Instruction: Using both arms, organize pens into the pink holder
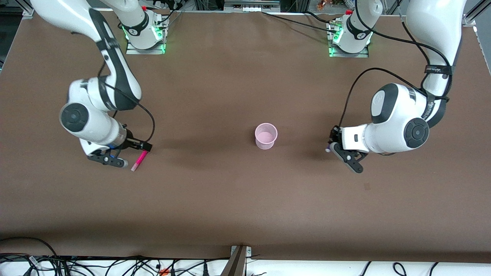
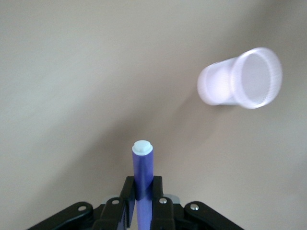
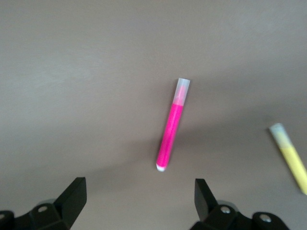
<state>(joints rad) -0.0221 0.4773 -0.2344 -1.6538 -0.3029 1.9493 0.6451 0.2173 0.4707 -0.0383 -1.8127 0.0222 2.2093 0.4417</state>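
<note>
The magenta-pink pen should stand in the pink holder (image 1: 266, 135), so my right gripper needs to grab it by the uncapped end of its barrel (image 1: 144, 153) next.
The pink holder (image 1: 266, 135) stands upright mid-table; it also shows in the left wrist view (image 2: 242, 79). My left gripper (image 1: 333, 148) is beside the holder toward the left arm's end, well above the table. It is shut on the dark purple pen (image 2: 142, 167), whose white cap (image 1: 328, 150) points toward the holder. My right gripper (image 1: 132, 154) is open, low over the magenta-pink pen (image 1: 139, 161) at the right arm's end. That pen (image 3: 171, 129) lies flat on the table, beyond the open fingers (image 3: 74, 196). The yellow pen (image 3: 291, 158) lies beside it. The green pen is out of view.
The brown table (image 1: 230, 199) runs wide around the holder. The two arm bases (image 1: 145, 36) stand along the table's edge farthest from the front camera. Loose cables (image 1: 115, 264) lie below the edge nearest the front camera.
</note>
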